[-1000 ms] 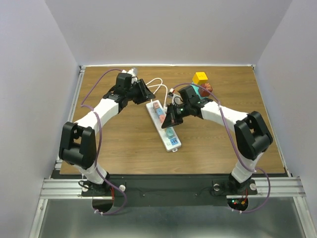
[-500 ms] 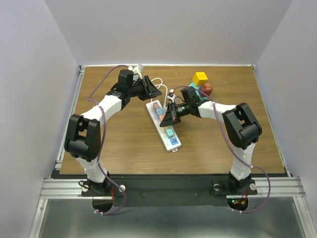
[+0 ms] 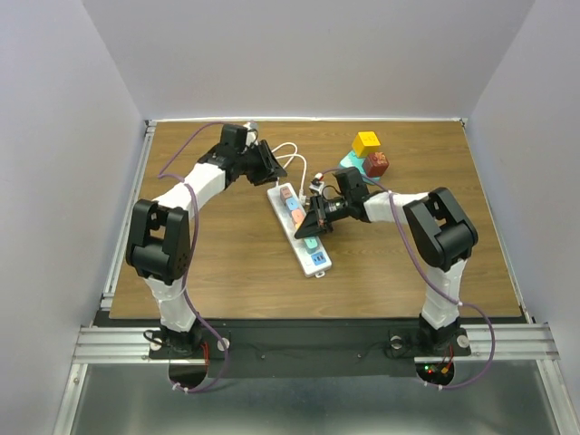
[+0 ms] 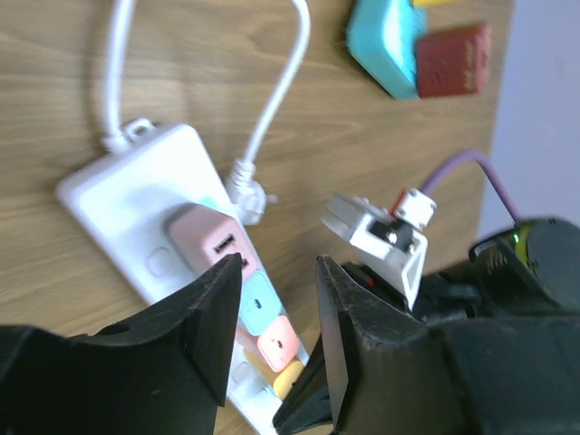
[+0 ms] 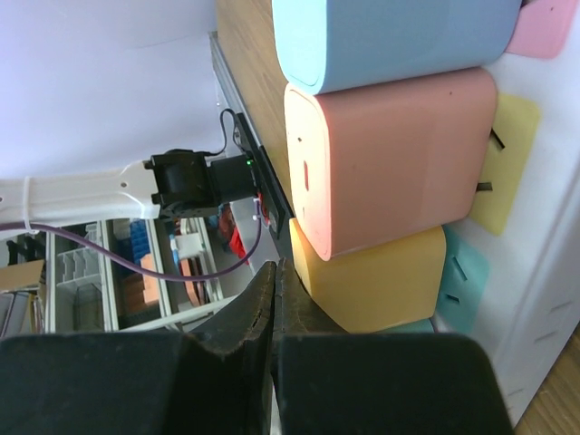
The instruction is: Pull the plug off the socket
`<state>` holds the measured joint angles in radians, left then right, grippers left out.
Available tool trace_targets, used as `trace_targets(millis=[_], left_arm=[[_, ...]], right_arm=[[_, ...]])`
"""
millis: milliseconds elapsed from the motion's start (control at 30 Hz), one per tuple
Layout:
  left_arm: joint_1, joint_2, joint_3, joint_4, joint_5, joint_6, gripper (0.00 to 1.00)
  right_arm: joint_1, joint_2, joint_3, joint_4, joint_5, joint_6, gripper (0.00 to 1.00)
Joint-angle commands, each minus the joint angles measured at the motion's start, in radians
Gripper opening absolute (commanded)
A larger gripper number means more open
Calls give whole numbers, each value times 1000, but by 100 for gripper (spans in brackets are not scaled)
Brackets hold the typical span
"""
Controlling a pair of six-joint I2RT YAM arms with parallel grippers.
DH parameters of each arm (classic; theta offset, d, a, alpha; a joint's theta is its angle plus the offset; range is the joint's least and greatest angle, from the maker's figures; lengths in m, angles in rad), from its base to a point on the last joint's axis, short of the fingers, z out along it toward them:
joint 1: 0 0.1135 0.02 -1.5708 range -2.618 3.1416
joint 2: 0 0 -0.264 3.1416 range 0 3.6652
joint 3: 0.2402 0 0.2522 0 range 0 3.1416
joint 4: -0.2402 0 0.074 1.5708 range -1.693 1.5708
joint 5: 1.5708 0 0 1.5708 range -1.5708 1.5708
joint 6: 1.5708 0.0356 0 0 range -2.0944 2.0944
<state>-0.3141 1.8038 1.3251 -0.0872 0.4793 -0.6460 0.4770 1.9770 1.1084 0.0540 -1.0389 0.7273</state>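
I should pull the pink plug off the socket, so my left gripper should next grab it across the power strip's width, by the pink plug's sides clear of the blue plug (image 5: 399,36).
The white power strip (image 3: 317,262) lies slanted mid-table with several pastel plugs in it. In the left wrist view the strip (image 4: 118,195) carries a pink plug (image 4: 201,243) at its cord end, then blue, salmon and yellow ones. My left gripper (image 3: 275,169) is open and empty above the strip's far end, its jaws (image 4: 276,276) apart over the pink plug. My right gripper (image 3: 313,225) is shut and empty, its tips (image 5: 275,272) low beside the yellow plug (image 5: 376,281), below the salmon plug (image 5: 390,172) and the blue plug (image 5: 399,36).
The thin white cord (image 3: 288,152) loops behind the strip. A yellow block (image 3: 366,143), a red block (image 3: 377,164) and a teal triangular block (image 3: 351,161) sit at the back right. The right arm's wrist mount (image 4: 381,237) is close to my left jaws.
The left arm's elbow has swung right and back, with its gripper staying near the strip's far end. The right gripper has shifted slightly down along the strip.
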Motion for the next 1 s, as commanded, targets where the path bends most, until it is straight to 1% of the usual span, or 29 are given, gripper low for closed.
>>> trace_targets(millis=[0, 33, 133, 200, 267, 333, 400, 467, 533, 567, 600, 733, 967], left_arm=[[-17, -6, 173, -264, -269, 108, 49], [-29, 3, 201, -310, -298, 115, 49], [-68, 29, 236, -374, -401, 100, 49], [-92, 45, 249, -390, -427, 89, 52], [-130, 84, 296, -448, -520, 71, 53], [-148, 135, 362, -521, -580, 48, 53], [-163, 155, 393, -555, -608, 25, 53], [-168, 158, 402, -560, -622, -6, 54], [-174, 154, 410, -559, -649, -38, 57], [-177, 154, 414, -557, -651, -43, 61], [-178, 157, 421, -556, -645, -46, 62], [-198, 190, 471, -582, -633, -52, 63], [-233, 236, 468, -589, -581, -63, 63]], right_arm=[[-6, -10, -30, -5, 97, -12, 0], [-6, -13, -33, -5, 115, -14, 1], [-6, -21, -38, -11, 148, -17, 0], [-5, -18, -36, -13, 152, -19, 0], [-6, -18, -33, -25, 165, -25, 0], [-6, -20, -28, -43, 180, -37, 0], [-5, -23, -22, -49, 191, -43, 0], [-5, -26, -19, -77, 206, -54, 0], [-2, -29, -18, -92, 220, -66, 0], [0, -29, -18, -95, 223, -71, 0], [2, -29, -16, -101, 229, -75, 0], [11, -18, -5, -128, 243, -92, 0], [17, -4, 7, -138, 238, -92, 0]])
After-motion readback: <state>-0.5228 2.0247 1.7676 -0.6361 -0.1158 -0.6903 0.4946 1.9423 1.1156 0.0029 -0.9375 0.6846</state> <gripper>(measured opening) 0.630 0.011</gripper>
